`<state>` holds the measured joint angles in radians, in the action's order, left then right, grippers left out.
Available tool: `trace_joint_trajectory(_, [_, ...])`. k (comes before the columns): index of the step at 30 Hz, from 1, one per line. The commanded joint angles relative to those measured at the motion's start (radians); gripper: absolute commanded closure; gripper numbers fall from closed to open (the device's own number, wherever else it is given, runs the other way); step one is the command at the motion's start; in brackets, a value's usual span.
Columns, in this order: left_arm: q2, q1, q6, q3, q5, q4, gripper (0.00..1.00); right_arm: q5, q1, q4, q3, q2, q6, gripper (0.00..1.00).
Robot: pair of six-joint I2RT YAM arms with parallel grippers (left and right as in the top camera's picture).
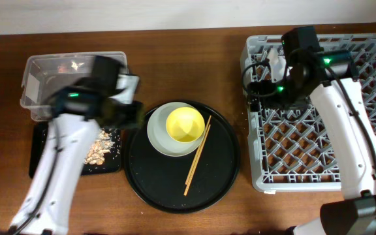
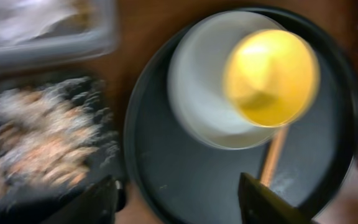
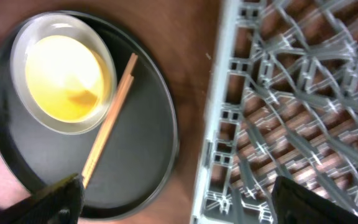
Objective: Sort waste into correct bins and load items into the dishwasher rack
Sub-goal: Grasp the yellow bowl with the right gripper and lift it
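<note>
The right gripper grabs the yellow bowl's rim on the chopsticks side next. The rest stays free to tilt and load into the dishwasher rack.
A small yellow bowl [image 1: 185, 124] sits in a pale grey-green plate [image 1: 164, 142] on a round black tray [image 1: 175, 183]. A pair of wooden chopsticks [image 1: 198, 156] lies beside them on that tray. Light-brown food scraps [image 1: 100, 147] lie in the shallow black tray [image 1: 41, 153]. The clear tub [image 1: 41, 81] stands behind it. My left gripper [image 1: 130, 112] is open and empty over the round tray's left edge [image 2: 182, 202], with the bowl [image 2: 271, 78] ahead. My right gripper [image 1: 261, 88] is open and empty over the grey rack's [image 1: 325, 124] left edge [image 3: 182, 205]. Part of one cup is in view beside my right arm.
The left wrist view is blurred and shows the scraps [image 2: 36, 137], the tub [image 2: 42, 31] and the chopsticks [image 2: 272, 158]. The right wrist view shows the bowl [image 3: 64, 78], the chopsticks [image 3: 107, 121] and the rack [image 3: 291, 93]. A strip of bare wood table [image 1: 243, 130] separates tray and rack.
</note>
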<state>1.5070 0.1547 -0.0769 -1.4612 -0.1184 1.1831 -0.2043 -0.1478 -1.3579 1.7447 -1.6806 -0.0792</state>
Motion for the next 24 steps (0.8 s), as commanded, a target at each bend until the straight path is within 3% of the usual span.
trace_joint_trajectory(1, [-0.037, -0.161, -0.025, -0.008, 0.021, 0.05, 0.17, -0.053, -0.095, 0.051, 0.01, -0.046, -0.007, 0.04])
trace_joint_trajectory(7, [-0.036, -0.264, -0.025, -0.008, 0.021, 0.083, 0.13, -0.047, -0.252, 0.159, 0.01, -0.238, -0.109, 0.13])
trace_joint_trajectory(15, [-0.036, -0.264, -0.025, -0.008, 0.018, 0.084, 0.13, -0.054, -0.285, 0.241, 0.01, -0.5, -0.252, 0.5])
trace_joint_trajectory(20, [-0.036, -0.264, -0.025, -0.008, 0.017, 0.084, 0.13, -0.056, -0.285, 0.251, 0.01, -0.522, -0.252, 0.88])
trace_joint_trajectory(24, [-0.036, -0.264, -0.025, -0.008, 0.01, 0.084, 0.13, -0.077, -0.285, 0.251, 0.01, -0.522, -0.252, 0.95])
